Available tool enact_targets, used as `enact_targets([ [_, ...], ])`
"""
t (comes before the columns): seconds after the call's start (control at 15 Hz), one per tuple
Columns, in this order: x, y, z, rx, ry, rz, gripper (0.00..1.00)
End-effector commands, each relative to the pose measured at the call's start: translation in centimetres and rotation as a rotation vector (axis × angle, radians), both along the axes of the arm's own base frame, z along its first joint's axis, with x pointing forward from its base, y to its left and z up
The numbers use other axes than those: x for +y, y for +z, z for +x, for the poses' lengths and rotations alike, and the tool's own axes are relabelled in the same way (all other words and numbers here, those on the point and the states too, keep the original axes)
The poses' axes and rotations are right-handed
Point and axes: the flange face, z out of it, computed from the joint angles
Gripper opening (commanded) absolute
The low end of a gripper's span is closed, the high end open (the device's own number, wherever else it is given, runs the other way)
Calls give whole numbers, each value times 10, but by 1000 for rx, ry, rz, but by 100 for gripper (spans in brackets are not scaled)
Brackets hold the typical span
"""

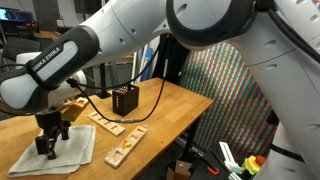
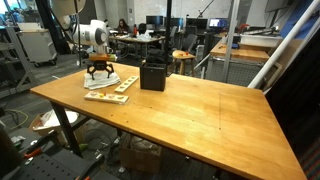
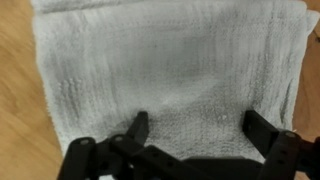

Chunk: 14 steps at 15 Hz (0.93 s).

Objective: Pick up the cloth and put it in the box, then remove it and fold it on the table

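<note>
Next, my gripper pinches the cloth from above, inside its edges, bunched between my fingers, to lower the cloth gathered into the box [image 1: 125, 100].
The cream cloth [image 1: 62, 150] lies flat on the wooden table [image 1: 170, 100] near its end; it fills the wrist view [image 3: 160, 70]. My gripper [image 1: 49, 147] stands directly over the cloth, open, with both fingertips down at the fabric; nothing sits between them. In the wrist view the gripper [image 3: 197, 128] shows its two dark fingers [image 3: 138, 128] spread wide above the weave. The black box [image 1: 125, 100] with small holes stands upright further along the table; in an exterior view the box [image 2: 152, 75] is beside the gripper [image 2: 98, 72].
Flat wooden slotted boards [image 1: 125, 147] lie between cloth and box, also seen in an exterior view as boards [image 2: 106, 95]. A black cable [image 1: 150, 95] arcs past the box. A cluttered workbench [image 2: 140, 40] stands behind. A wide bare stretch of table [image 2: 210, 120] lies beyond the box.
</note>
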Motion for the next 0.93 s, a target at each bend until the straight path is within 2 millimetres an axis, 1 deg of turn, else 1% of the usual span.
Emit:
enact_targets([
  [0.0,5,-10,-4,-18,3,26,100],
  [0.07,5,-11,-6,-21,-9,42,75],
  [0.13,5,-11,-8,-26,-12,48,74],
  [0.2,7,-10,-11,-28,-18,58,68],
  [0.4,14,-4,-18,-43,-28,87,42],
  [0.53,20,4,-24,-50,-29,97,27],
  [0.6,24,10,-27,-49,-32,102,21],
  [0.67,25,13,-29,-51,-35,107,14],
  [0.73,28,23,-30,-52,-43,111,5],
  [0.8,30,30,-30,-53,-49,116,1],
  [0.87,30,41,-29,-56,-59,118,0],
])
